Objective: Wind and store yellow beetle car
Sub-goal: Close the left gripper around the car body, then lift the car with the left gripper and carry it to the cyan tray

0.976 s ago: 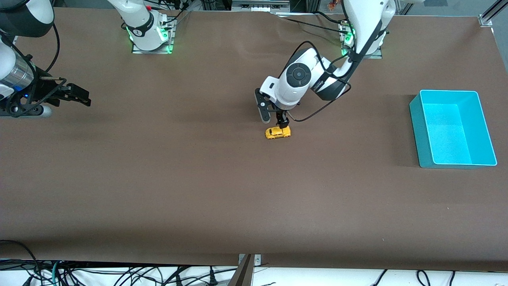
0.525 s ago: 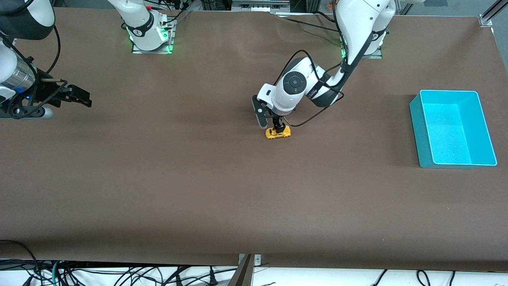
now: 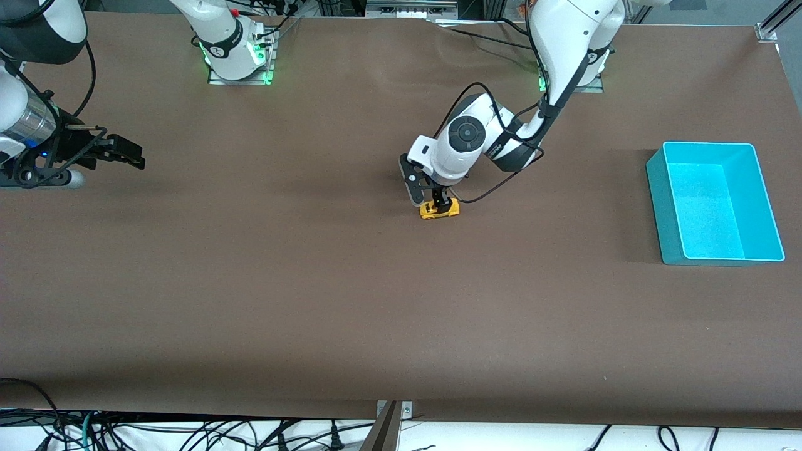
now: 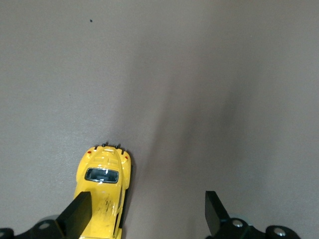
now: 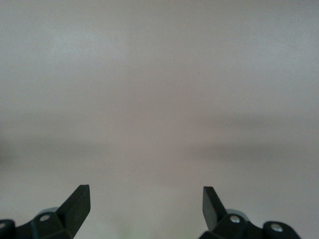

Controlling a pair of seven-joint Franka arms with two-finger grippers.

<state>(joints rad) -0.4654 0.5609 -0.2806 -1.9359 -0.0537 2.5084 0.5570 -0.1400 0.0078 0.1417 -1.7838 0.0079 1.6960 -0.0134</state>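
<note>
My left gripper grips the yellow beetle car (image 3: 440,212) by its body's sides next, to lift it and store it in the teal bin (image 3: 714,203).
The yellow beetle car (image 3: 440,212) stands on the brown table near its middle. My left gripper (image 3: 440,202) is low over it and open. In the left wrist view one fingertip (image 4: 81,209) overlaps the edge of the car (image 4: 104,186), and the other stands well apart over bare table, so the car lies off to one side of the left gripper (image 4: 147,211). My right gripper (image 3: 130,155) waits open over the table at the right arm's end. The right wrist view shows only bare table between the fingers of the right gripper (image 5: 146,199).
A teal open bin (image 3: 656,207) stands at the left arm's end of the table, with nothing in it. Cables hang below the table edge nearest the front camera. The left arm's cable loops beside its wrist (image 3: 495,181).
My left gripper has come down from just above the car to around its level, still open. The car has stayed in place. The right arm has barely moved.
</note>
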